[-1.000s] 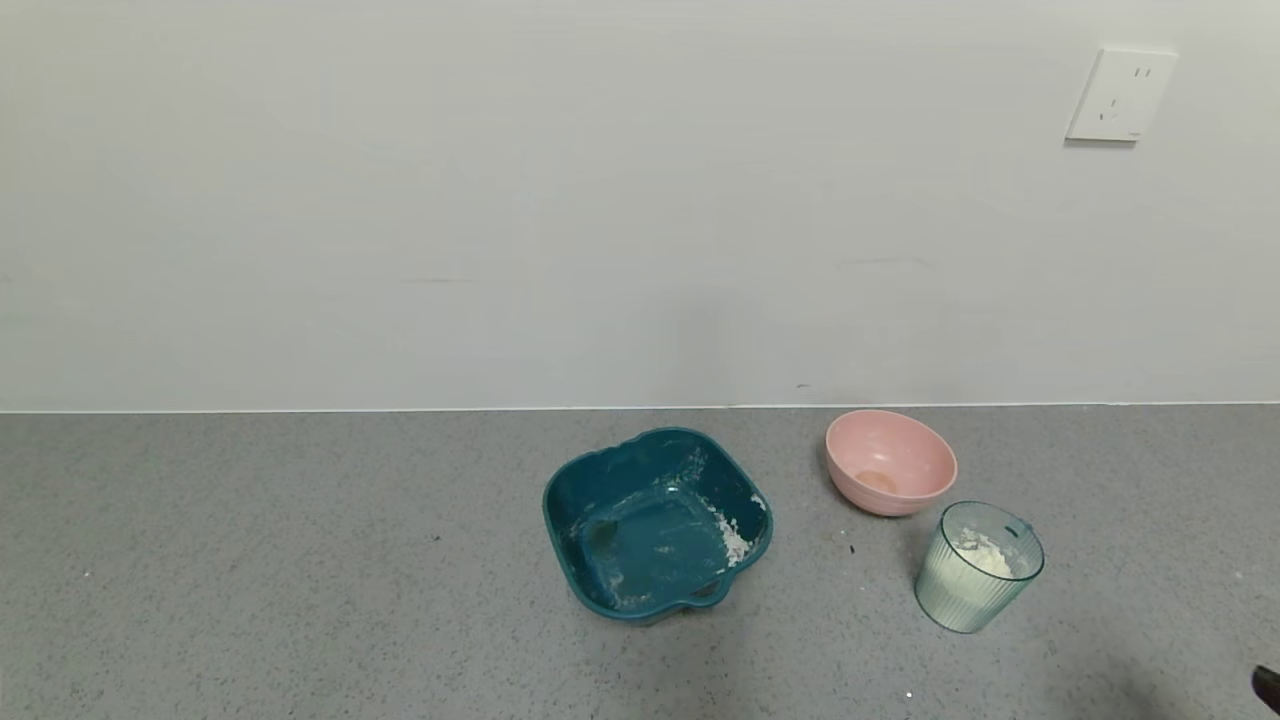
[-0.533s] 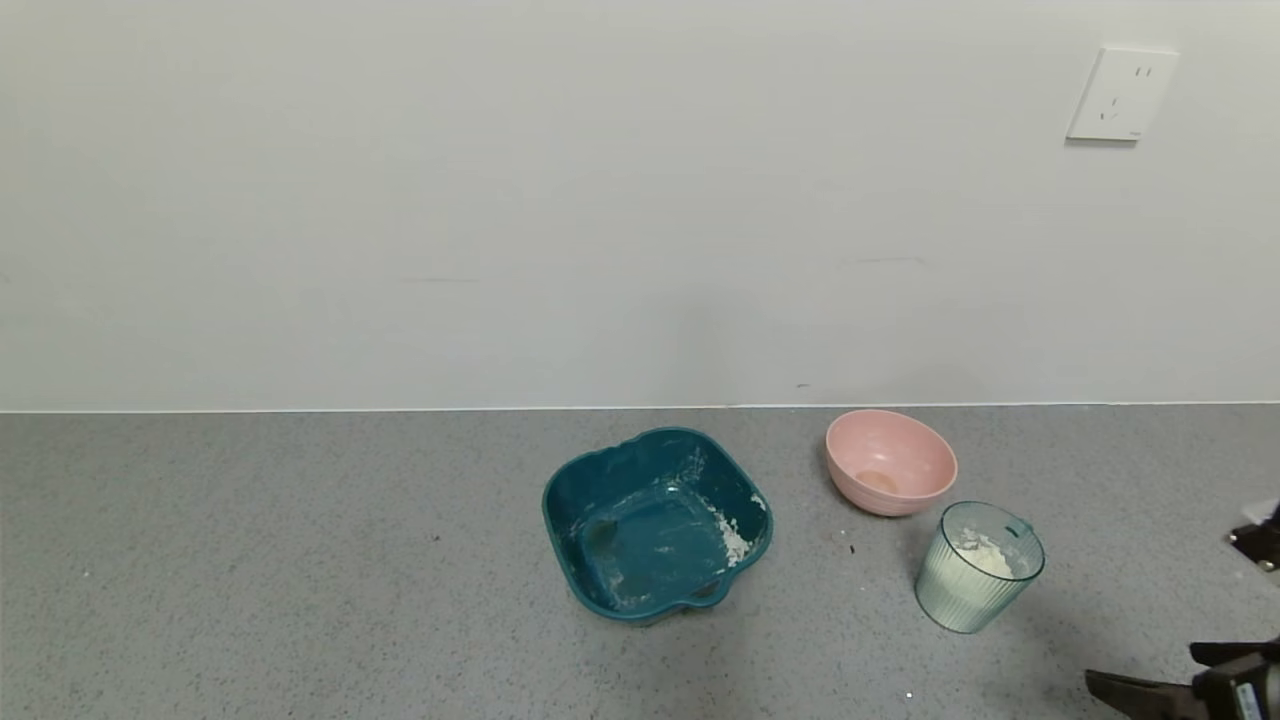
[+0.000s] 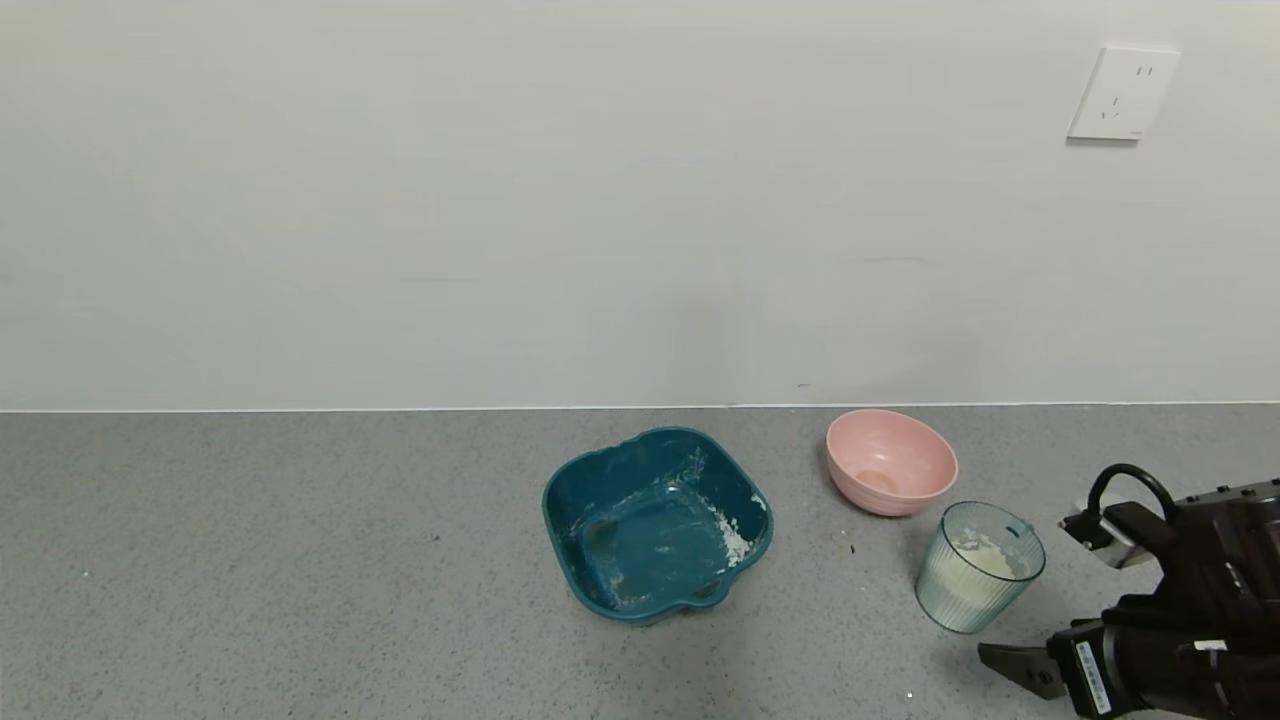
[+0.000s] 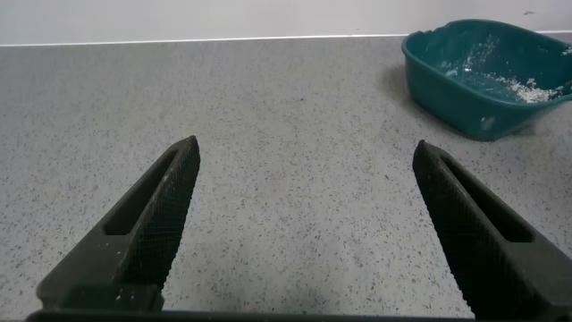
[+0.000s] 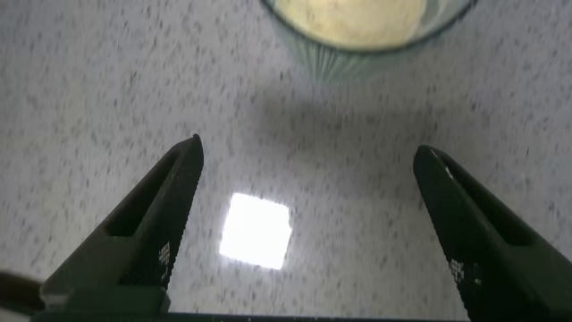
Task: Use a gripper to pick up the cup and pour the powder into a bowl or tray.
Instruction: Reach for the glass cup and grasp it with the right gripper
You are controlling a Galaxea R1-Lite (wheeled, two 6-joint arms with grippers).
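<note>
Next, my right gripper grabs the cup upright around its ribbed side, below the cup's rim (image 3: 967,588), since loose white powder (image 3: 986,557) sits inside the open cup.
The ribbed pale green-blue cup (image 3: 975,570) stands upright on the grey counter, right of the teal tray (image 3: 585,495), with white powder (image 3: 985,553) inside. The tray holds smears and a small clump of powder. My right gripper (image 5: 307,148) is open and empty, low at the counter's front right, just short of the cup (image 5: 357,49) and pointing at it. One of its fingers (image 3: 1015,665) shows in the head view, below and right of the cup. My left gripper (image 4: 306,143) is open and empty over bare counter, far from the tray (image 4: 447,85).
A round pink bowl (image 3: 890,462) stands just behind the cup, right of the tray. The wall runs along the counter's back edge, with a socket (image 3: 1120,95) at the upper right. A bright light reflection (image 5: 257,231) lies on the counter between the right fingers.
My right arm has come into the head view from the bottom right corner and moved left and forward toward the cup. Cup, tray and bowl have not moved.
</note>
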